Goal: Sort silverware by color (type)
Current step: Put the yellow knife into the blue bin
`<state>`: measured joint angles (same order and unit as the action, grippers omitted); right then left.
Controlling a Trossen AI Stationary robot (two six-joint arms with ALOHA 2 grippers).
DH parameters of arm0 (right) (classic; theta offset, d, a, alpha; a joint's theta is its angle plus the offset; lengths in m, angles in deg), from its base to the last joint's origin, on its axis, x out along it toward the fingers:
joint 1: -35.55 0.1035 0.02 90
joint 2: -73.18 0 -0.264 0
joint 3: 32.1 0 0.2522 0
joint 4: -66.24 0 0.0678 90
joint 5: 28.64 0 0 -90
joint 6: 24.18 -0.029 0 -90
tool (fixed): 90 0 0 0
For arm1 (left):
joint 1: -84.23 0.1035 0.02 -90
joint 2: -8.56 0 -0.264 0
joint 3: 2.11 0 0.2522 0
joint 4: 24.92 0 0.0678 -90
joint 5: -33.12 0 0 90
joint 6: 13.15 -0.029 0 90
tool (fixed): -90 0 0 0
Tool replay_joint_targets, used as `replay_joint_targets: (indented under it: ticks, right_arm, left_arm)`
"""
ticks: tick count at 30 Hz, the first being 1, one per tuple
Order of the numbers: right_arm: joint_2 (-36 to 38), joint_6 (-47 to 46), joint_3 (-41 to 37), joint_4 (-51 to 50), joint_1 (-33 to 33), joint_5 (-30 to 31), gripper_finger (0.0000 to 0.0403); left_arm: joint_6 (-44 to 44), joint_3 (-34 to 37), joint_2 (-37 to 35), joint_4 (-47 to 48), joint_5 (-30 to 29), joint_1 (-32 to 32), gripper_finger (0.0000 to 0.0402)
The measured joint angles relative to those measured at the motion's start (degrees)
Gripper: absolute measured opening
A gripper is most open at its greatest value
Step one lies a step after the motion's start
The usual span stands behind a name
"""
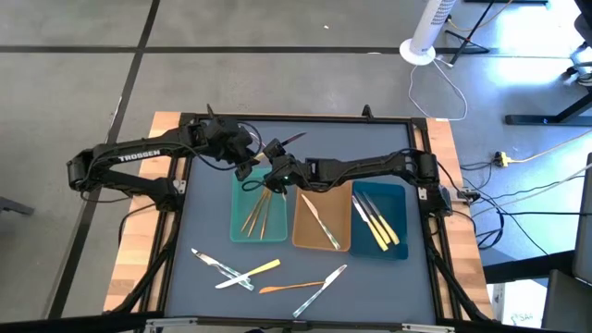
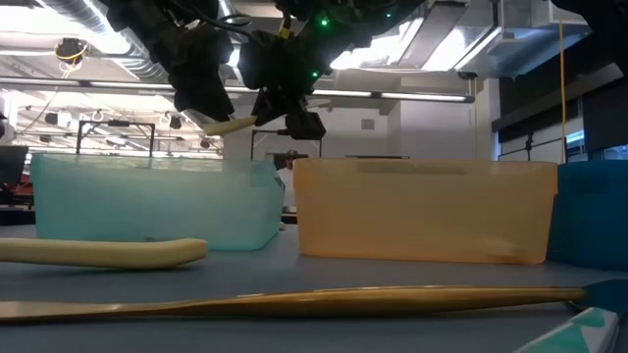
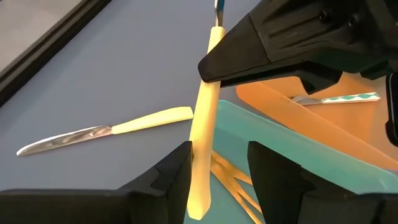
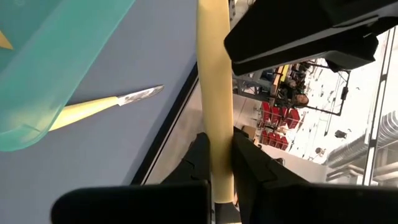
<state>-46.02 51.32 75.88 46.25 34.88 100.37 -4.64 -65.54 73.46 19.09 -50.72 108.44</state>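
I should next grab the knife by its yellow handle [image 3: 202, 143] with my left gripper, to sort the yellow silverware by color.
A yellow-handled utensil [image 4: 214, 93] hangs in the air above the far end of the teal tray [image 1: 239, 222]. My right gripper [image 4: 216, 163] is shut on its handle. My left gripper [image 3: 217, 180] is open, and the same yellow handle [image 3: 202, 143] passes between its fingers, close to one of them. In the high view the left gripper [image 1: 247, 166] and right gripper [image 1: 274, 176] meet nose to nose. Gold utensils [image 1: 259, 213] lie in the teal tray, a single silver knife [image 1: 324, 227] in the tan tray [image 1: 301, 236], and yellow-handled ones [image 1: 379, 225] in the dark-blue tray [image 1: 400, 199].
Several loose utensils lie at the table's front: a silver one [image 1: 220, 268], a yellow-handled knife [image 1: 259, 269], an orange-tan one [image 1: 289, 287] and another silver one [image 1: 326, 283]. The three trays stand side by side mid-table. A white fan base [image 1: 418, 51] stands on the floor beyond.
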Motion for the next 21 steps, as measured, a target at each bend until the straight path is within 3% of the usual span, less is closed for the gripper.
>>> replay_joint_targets:
  ticks: [21]
  right_arm:
    - [0.0,-0.24,0.0,0.21,-0.04,0.02,0.0021]
  left_arm:
    - [-0.01,0.0,0.07,-3.55,-1.92,0.0,0.015]
